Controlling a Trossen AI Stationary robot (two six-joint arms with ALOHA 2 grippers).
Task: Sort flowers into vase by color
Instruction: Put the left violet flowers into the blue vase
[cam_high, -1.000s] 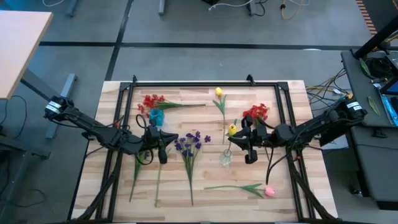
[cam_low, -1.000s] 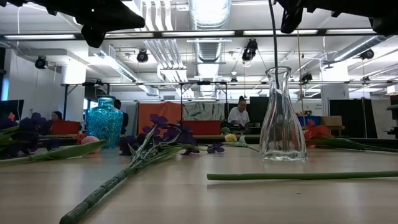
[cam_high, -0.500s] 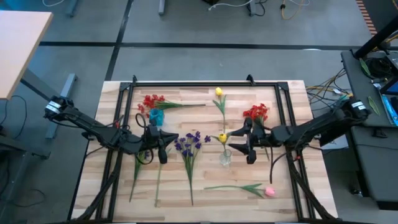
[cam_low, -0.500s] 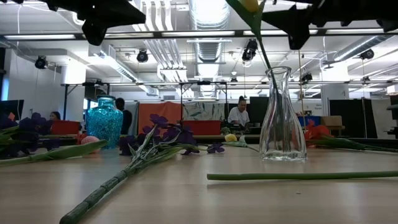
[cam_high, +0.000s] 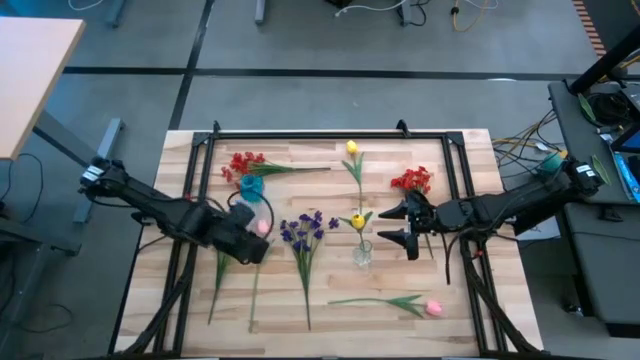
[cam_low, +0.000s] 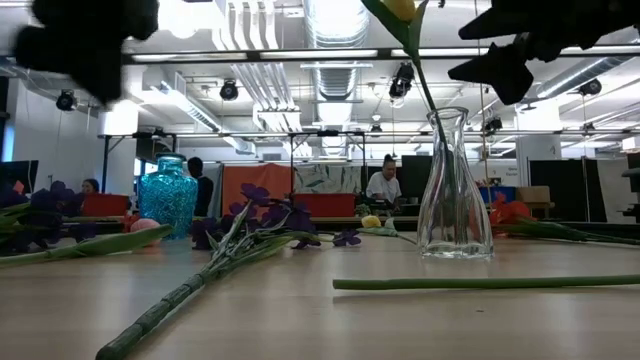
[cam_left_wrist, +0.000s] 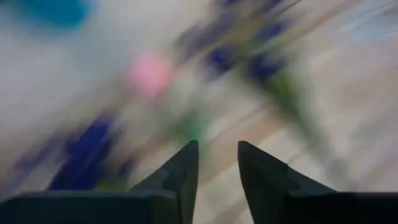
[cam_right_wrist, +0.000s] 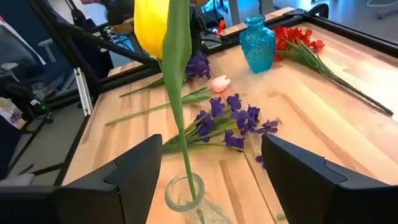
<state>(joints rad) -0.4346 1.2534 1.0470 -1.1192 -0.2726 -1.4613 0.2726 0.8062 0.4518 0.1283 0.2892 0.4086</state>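
Note:
I need to sort the flowers into the blue vase (cam_high: 250, 187), so next my left gripper needs to grab the green stems below the blossoms of the purple flowers (cam_high: 305, 228).
A yellow flower (cam_high: 357, 220) stands with its stem (cam_right_wrist: 180, 124) in the clear vase (cam_high: 362, 255), leaning on the rim. My right gripper (cam_high: 390, 225) hangs open just right of it, higher than the vase mouth (cam_right_wrist: 185, 191), touching nothing. My left gripper (cam_high: 254, 240) hovers tipped down over the left part of the table, its fingers (cam_left_wrist: 186, 163) a little apart with nothing between them. A pink flower's bud (cam_high: 263, 227) lies on the table beside it. Purple flowers (cam_high: 305, 228) lie flat between the two grippers.
A blue vase (cam_high: 250, 185) stands at the far left next to a red cluster (cam_high: 243, 162). Another red cluster (cam_high: 412, 180), a yellow tulip (cam_high: 351, 148) and a pink tulip (cam_high: 433, 308) lie on the wood. Loose green stems (cam_high: 220, 275) lie near the left front.
My right gripper has opened and let go of the yellow flower, which now stands in the clear vase, then drawn back toward the table's right edge and levelled out. My left gripper has turned and tipped downward, uncovering the pink bud.

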